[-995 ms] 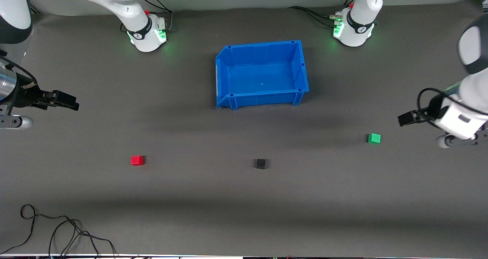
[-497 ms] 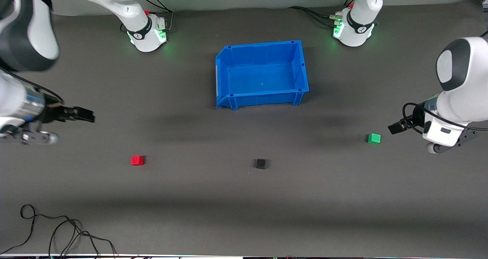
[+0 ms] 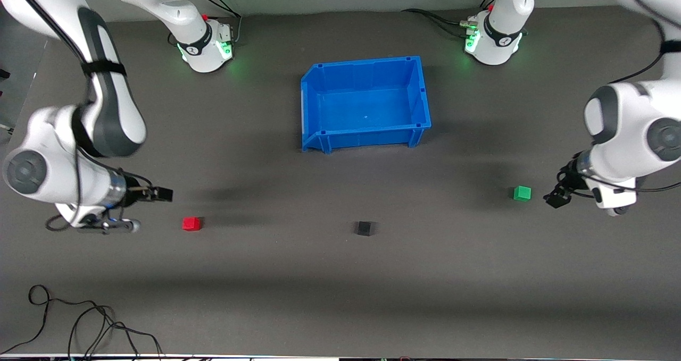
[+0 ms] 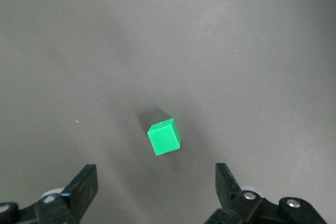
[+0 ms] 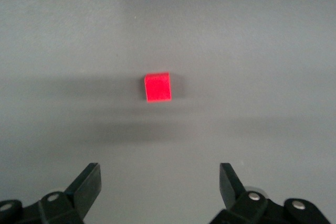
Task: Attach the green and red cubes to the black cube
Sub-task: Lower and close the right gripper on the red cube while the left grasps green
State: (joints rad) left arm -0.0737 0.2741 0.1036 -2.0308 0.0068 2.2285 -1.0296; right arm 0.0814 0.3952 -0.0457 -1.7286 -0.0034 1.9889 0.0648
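Note:
I need to reach the red cube [image 3: 191,223] with my right gripper and grab its opposite sides, so one side stays free to attach to the black cube [image 3: 364,228].
The red cube [image 3: 191,223] lies on the dark table toward the right arm's end; it also shows in the right wrist view as the red cube [image 5: 158,87], ahead of the jaws. My right gripper [image 3: 162,194] hovers beside it, open and empty. The green cube [image 3: 522,193] sits toward the left arm's end, and the left wrist view shows the same green cube [image 4: 164,137], turned at an angle. My left gripper [image 3: 556,198] hangs close beside it, open and holding nothing. The black cube [image 3: 364,228] rests alone between the two coloured cubes.
An empty blue bin [image 3: 420,92] stands mid-table, farther from the front camera than the cubes. A loose black cable [image 3: 80,324] lies near the front edge at the right arm's end. Both arm bases [image 3: 205,44] stand along the table's back edge.
Both arms have swung inward and down from the table's ends. The right gripper has come close to the red cube, the left gripper close to the green cube. Neither cube has moved.

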